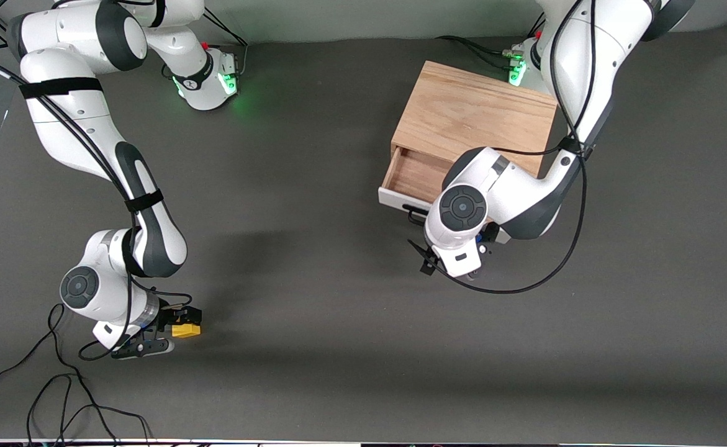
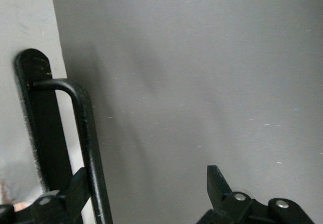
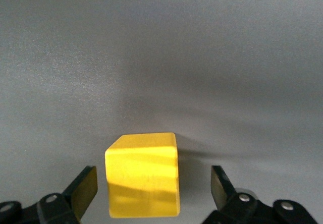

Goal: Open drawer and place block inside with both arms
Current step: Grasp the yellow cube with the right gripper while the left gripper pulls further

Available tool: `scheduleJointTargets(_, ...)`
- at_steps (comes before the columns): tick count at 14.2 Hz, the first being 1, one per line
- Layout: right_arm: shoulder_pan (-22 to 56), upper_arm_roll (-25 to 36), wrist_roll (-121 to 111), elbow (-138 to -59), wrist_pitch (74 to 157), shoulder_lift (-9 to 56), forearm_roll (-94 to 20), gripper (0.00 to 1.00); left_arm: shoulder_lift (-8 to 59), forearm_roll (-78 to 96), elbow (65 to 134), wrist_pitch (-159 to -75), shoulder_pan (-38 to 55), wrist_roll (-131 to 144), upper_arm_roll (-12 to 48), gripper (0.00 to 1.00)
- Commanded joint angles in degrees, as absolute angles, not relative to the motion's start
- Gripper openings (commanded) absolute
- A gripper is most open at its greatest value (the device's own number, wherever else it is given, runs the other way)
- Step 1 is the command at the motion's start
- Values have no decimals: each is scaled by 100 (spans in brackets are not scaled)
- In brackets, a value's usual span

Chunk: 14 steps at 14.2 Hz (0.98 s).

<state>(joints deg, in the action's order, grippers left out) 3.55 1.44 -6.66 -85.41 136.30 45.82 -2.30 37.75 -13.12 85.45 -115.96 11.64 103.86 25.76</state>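
My right gripper closes on the yellow block next, since its fingertips stand on either side of the block and closing now would catch it.
The oak cabinet (image 1: 475, 115) stands near the left arm's base. Its drawer (image 1: 414, 174) is pulled partly out, with its white front panel (image 1: 397, 200) and black bar handle (image 1: 414, 215) facing the front camera. My left gripper (image 2: 146, 188) is open at the handle (image 2: 88, 148), with the bar between its fingers, close to one finger (image 2: 75, 188). In the front view its wrist hides it. The yellow block (image 1: 186, 329) lies on the table at the right arm's end. My right gripper (image 3: 152, 186) is open around the block (image 3: 143, 182), with a gap on each side.
Loose black cables (image 1: 65, 403) lie on the table near the front edge at the right arm's end. A cable loop (image 1: 524, 285) hangs from the left arm over the dark grey table (image 1: 338, 298) in front of the drawer.
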Motion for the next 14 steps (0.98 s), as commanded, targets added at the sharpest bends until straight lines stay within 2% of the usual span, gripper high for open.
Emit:
scheduleJointTargets(1,369,141,-703,-8429,13684,4658,-193,98,4034,-1529,8147,-11935,1266,10512,2549,100)
scheduleJointTargets(3,369,141,-729,-8429,13693,4658,-193,79,4052,-1573,8147,-12015,1266,10503,2549,100)
scheduleJointTargets(6,360,141,-747,-8429,13693,4684,-193,45,4069,-1643,8139,-12172,1274,10494,2549,100)
scheduleJointTargets(8,360,141,-756,-8429,13693,4676,-193,29,4078,-1687,8147,-12269,1274,10494,2549,100)
scheduleJointTargets(11,378,132,-712,-8367,13623,4562,-193,27,4078,-1731,8139,-12445,1274,10494,2549,100)
scheduleJointTargets(14,439,132,-703,-8332,13072,4203,-193,27,4061,-1723,8069,-12480,1274,10485,2549,100)
